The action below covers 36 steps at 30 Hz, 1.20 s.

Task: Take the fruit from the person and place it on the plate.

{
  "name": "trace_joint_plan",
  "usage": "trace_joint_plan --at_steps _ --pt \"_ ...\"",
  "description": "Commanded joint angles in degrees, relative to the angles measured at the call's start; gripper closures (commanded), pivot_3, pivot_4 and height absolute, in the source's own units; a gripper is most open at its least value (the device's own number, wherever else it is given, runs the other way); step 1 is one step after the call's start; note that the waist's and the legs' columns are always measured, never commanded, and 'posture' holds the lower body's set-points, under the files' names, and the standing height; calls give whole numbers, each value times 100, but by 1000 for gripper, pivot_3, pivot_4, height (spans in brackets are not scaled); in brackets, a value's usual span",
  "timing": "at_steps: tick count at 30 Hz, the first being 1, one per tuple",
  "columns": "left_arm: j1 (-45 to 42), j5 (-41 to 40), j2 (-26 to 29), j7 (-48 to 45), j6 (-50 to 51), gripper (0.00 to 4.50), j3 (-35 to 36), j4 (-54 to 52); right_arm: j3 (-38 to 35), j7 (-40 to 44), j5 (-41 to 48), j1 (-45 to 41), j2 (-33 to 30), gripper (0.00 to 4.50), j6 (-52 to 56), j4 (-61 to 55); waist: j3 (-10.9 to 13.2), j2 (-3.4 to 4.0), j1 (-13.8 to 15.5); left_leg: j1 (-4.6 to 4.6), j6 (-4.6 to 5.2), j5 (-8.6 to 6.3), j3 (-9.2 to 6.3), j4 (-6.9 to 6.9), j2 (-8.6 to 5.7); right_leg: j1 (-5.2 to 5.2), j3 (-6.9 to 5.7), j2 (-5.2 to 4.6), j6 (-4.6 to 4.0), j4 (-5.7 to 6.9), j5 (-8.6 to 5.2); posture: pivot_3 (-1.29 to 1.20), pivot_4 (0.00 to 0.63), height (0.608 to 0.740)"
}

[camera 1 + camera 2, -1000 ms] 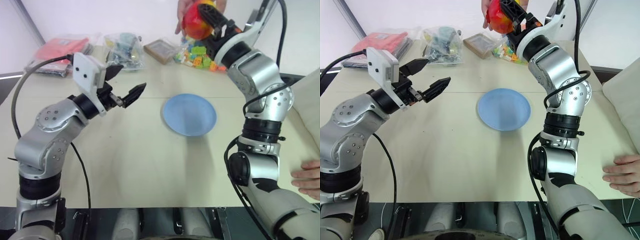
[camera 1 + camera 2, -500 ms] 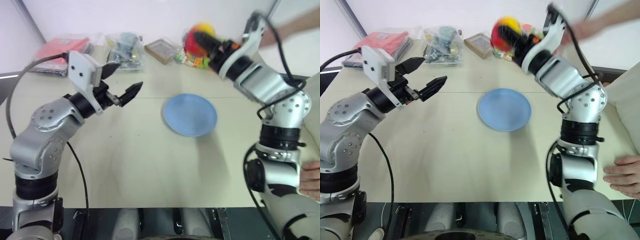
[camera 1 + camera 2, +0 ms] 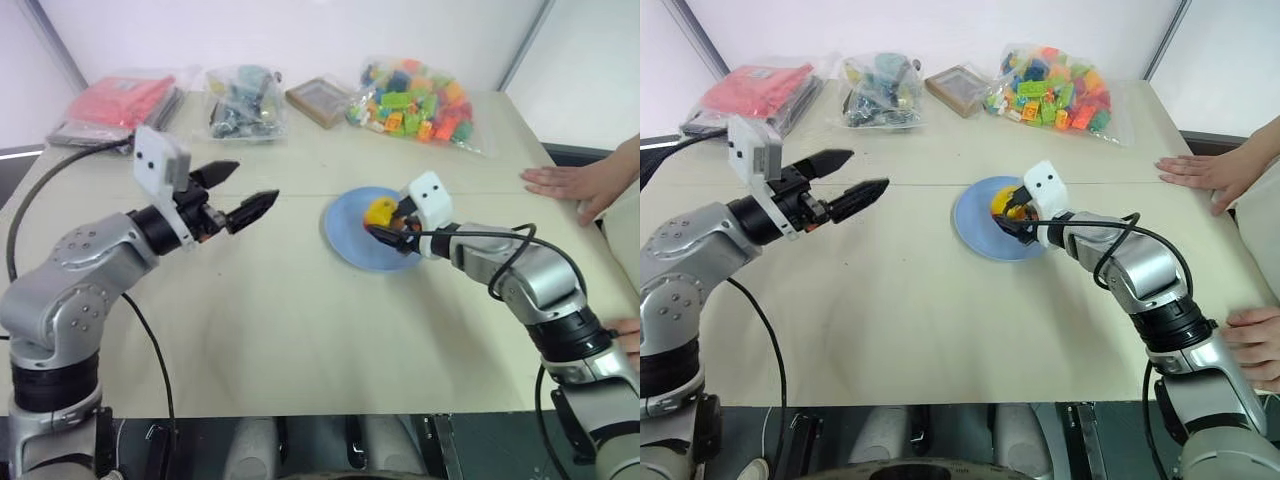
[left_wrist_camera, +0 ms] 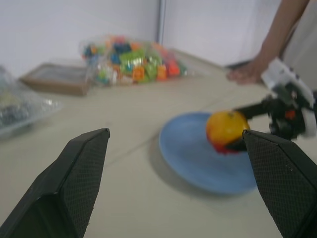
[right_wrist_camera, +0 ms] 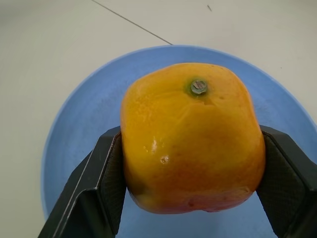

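Note:
The bottom of the fruit [image 5: 190,136] sits inside the light-blue plate's rim [image 5: 74,94], low over the plate's surface, and would rest there, so it is time to open my right gripper now.
The fruit [image 5: 190,136], yellow-orange with a red underside, sits between the two black fingers [image 5: 106,183] of my right gripper [image 3: 388,228], which is shut on it just over the light-blue plate [image 3: 350,245]. I cannot tell whether the fruit touches the plate. The left wrist view shows the same fruit [image 4: 227,129] above the plate [image 4: 188,158]. My left gripper [image 3: 235,193] hovers open and empty over the table, well to the left of the plate. The person's hand [image 3: 575,185] rests flat on the table at the far right.
A bag of multicoloured toy bricks [image 3: 415,105] lies behind the plate. A framed board [image 3: 320,100], a clear bag of dark parts [image 3: 245,100] and a red packet [image 3: 120,105] line the back edge. Another hand [image 3: 1250,345] rests at the right edge.
My right arm has swung down from the person's raised hand to the plate, rolling its wrist with the fruit in its grip. The person's hand has dropped onto the table. My left gripper sank slightly.

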Motion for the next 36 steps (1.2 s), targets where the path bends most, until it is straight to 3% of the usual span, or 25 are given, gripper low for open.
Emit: trace_joint_plan --at_steps 1,9,11,13,22,28,36 --pt "75 -58 184 -172 63 0 2 -188 -209 184 -302 10 111 1627 -83 -79 0 0 6 0 0 0 0 0 0 0 0 -1 0 0 0 0 150 731" --pt "288 96 415 -353 34 0 -148 -149 -364 468 -747 2 351 1627 -77 -36 0 0 13 0 0 0 1 1 -1 1 0 -3 -1 0 0 0 150 731" --pt "269 98 409 -356 26 0 -161 -144 -419 563 -815 20 374 604 -76 -73 0 0 9 0 0 0 1 1 -1 1 0 -3 -1 0 0 0 150 731" --pt "255 119 404 -376 19 0 -187 -155 -491 662 -845 42 377 19 -18 -152 0 0 9 0 0 0 1 1 -1 1 0 -3 -1 1 0 0 150 731" --pt "191 161 412 -491 0 0 -218 -129 -1083 1301 -752 147 -83 19 139 -592 0 0 27 0 0 0 3 1 -2 1 0 -4 -1 0 0 0 150 731" --pt "208 205 460 -587 -63 0 -219 -118 -2409 2714 84 961 -1229 19 -10 -1647 0 0 31 0 0 0 3 1 -3 3 -1 -4 0 -2 0 0 150 731" --pt "134 251 422 -675 -144 0 -282 -50 -3872 3265 741 1952 -1897 19 399 -2031 0 0 19 8 0 0 4 1 -2 10 -1 -3 -1 0 -1 0 150 731"
